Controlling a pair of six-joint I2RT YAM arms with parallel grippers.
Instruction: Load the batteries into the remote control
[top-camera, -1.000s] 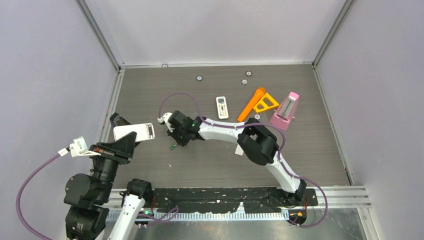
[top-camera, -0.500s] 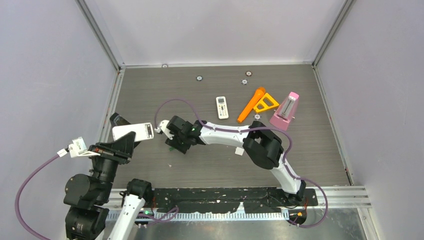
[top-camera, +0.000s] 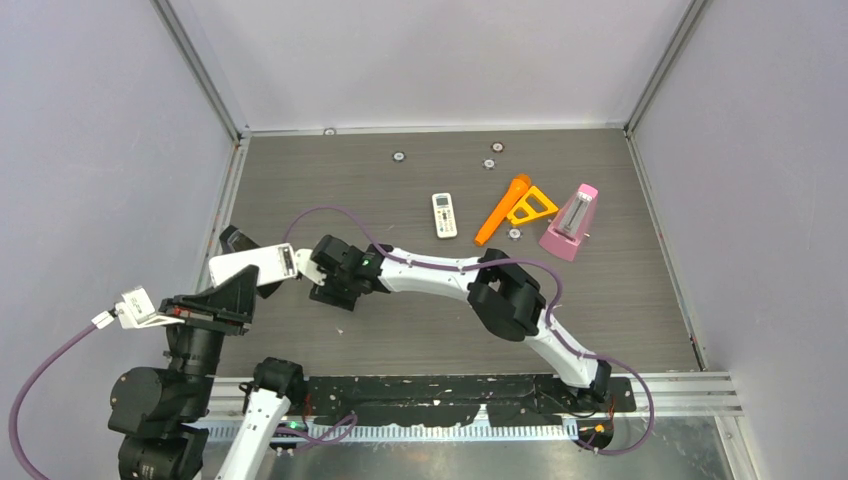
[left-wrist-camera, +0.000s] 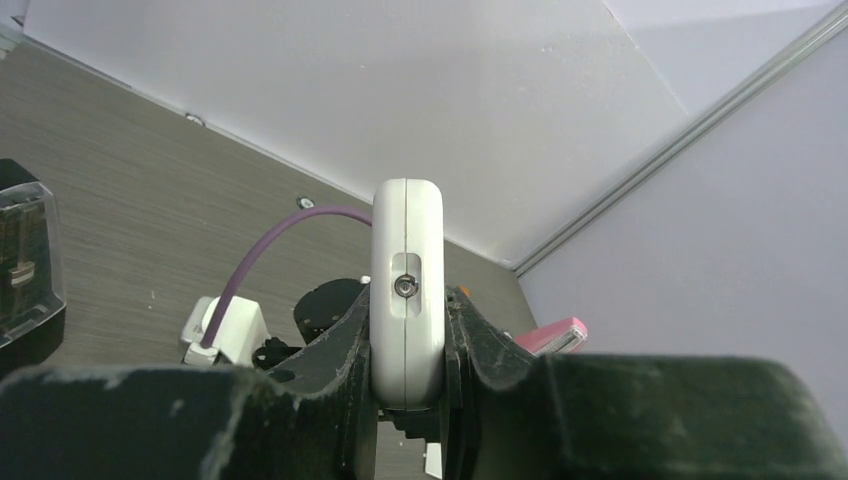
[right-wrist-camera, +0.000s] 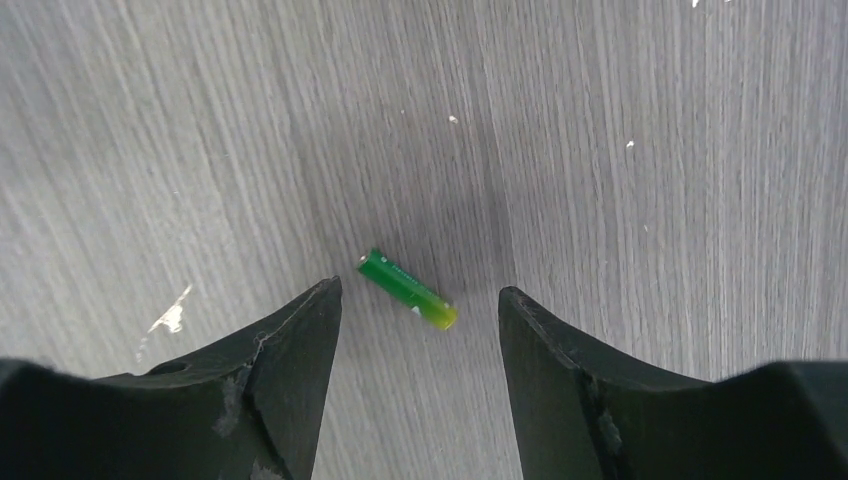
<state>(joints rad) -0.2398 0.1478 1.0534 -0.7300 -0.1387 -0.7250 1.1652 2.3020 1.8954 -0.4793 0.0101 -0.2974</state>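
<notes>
The battery is between my fingers but below their ends in the right wrist view. My right gripper should go lower before it closes on the green battery (right-wrist-camera: 408, 289).
My left gripper (left-wrist-camera: 407, 318) is shut on a white remote control (left-wrist-camera: 407, 262), held on edge with its end up between the fingers (left-wrist-camera: 345, 345). From above, the remote control (top-camera: 238, 267) sticks out of the left gripper (top-camera: 258, 283) over the table's left side. A green battery (right-wrist-camera: 408, 289) lies flat on the wood, slanted, between the tips of my right gripper (right-wrist-camera: 420, 297), which is open and touches nothing. The right gripper (top-camera: 322, 292) hangs just right of the remote and hides the battery in the top view. No other batteries show.
A smaller white remote (top-camera: 444, 214), an orange tool (top-camera: 503, 208) and a pink metronome (top-camera: 570, 222) lie at the back right. A black box (top-camera: 233, 239) sits behind the held remote. Small round discs (top-camera: 398, 156) dot the far edge.
The right jaws have opened and that arm has slid left toward the held remote. The left arm has drawn up and left a little with the remote.
</notes>
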